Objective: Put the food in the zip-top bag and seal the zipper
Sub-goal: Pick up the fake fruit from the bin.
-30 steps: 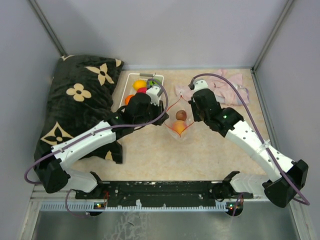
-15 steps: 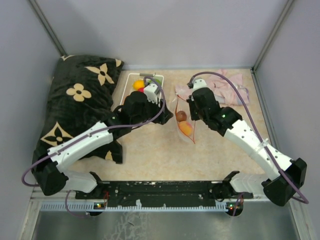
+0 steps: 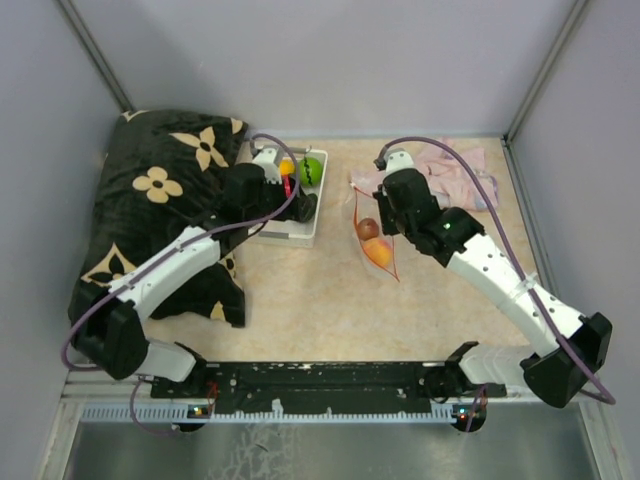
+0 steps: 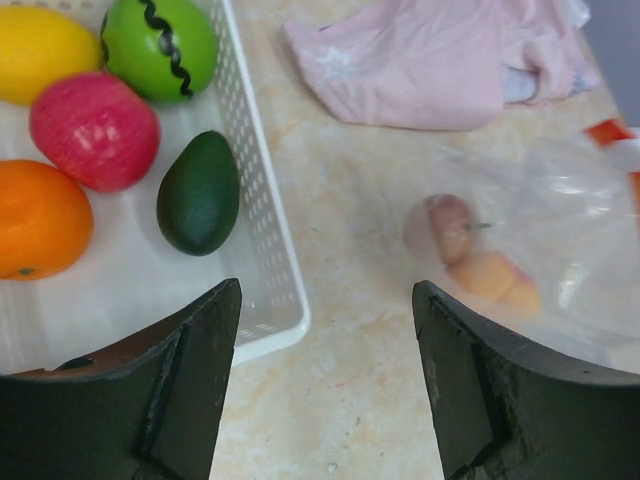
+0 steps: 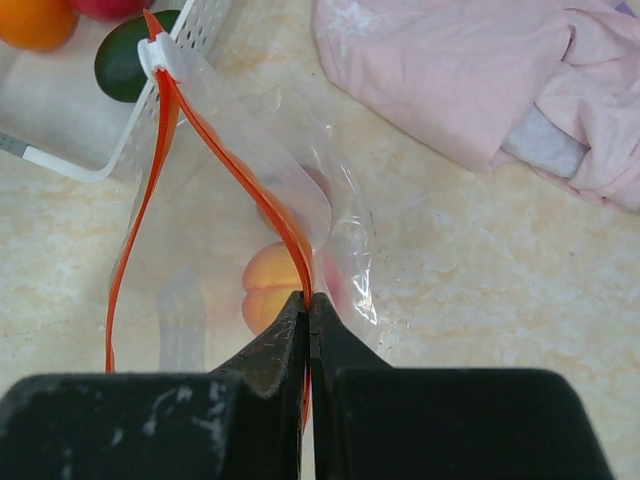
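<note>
The left gripper grabs the avocado across its sides at the broad end [image 3: 306, 212] next, leaving the avocado's narrow end to enter the bag.
The clear zip-top bag [image 3: 377, 243] hangs by its red-orange zipper [image 5: 238, 168], with my right gripper [image 5: 310, 302] shut on that strip at the middle of the mouth's right side. Inside it lie a brown piece [image 4: 447, 225] and a peach piece [image 4: 492, 282]. More food sits in the white basket [image 4: 265, 215]: a yellow piece [image 4: 40, 48], a bright green one [image 4: 160, 45], a red one [image 4: 95, 130], a dark green avocado [image 4: 198, 193] and an orange [image 4: 38, 218]. My left gripper [image 4: 325, 370] is open and holds nothing, over the basket's near right corner, apart from the bag.
A crumpled pink cloth [image 3: 452, 170] lies at the back right, just behind the bag. A black cushion with tan flowers [image 3: 160, 200] fills the left side, against the basket. Grey walls close in the table on three sides.
My left gripper has opened, let go of the bag's mouth and swung left and back over the basket. The bag's mouth has narrowed and now hangs from the right gripper alone.
</note>
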Tool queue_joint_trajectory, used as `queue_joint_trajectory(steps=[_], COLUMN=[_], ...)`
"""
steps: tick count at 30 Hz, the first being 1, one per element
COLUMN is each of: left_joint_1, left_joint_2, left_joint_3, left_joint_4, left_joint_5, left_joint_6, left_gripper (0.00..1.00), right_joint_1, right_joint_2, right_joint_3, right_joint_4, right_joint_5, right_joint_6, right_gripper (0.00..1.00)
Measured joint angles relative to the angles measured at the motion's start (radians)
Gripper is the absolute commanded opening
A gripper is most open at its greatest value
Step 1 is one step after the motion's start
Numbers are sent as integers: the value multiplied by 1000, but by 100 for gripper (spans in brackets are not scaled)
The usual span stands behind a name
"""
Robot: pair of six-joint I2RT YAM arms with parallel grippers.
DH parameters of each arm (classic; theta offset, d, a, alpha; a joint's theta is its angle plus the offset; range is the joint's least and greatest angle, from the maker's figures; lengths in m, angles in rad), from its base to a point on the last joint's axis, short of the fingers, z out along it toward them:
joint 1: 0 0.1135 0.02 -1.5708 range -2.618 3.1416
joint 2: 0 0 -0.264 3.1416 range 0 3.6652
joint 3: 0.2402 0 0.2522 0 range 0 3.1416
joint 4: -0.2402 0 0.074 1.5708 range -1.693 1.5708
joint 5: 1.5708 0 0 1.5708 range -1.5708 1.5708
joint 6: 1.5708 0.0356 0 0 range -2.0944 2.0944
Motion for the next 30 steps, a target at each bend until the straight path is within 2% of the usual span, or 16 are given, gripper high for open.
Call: queue_joint_trajectory(steps=[6, 15, 21, 30], left_joint_1=[47, 72, 110, 149], left_joint_2=[188, 430, 491, 577], left_joint_3=[11, 179, 259, 304], left_joint_4=[1, -66, -70, -75], left_joint_5=[21, -29, -19, 75], left_joint_6=[9, 56, 119, 203], left_gripper=[82, 89, 87, 82], right_joint_1=[0, 0, 0, 0], right_joint_2=[2, 3, 4, 21], right_joint_3=[44, 54, 54, 54], right_joint_4=[-34, -63, -68, -68], right_joint_5=[59, 117, 124, 125], right_joint_6=[-18, -39, -46, -53], right_gripper=[0, 0, 0, 0])
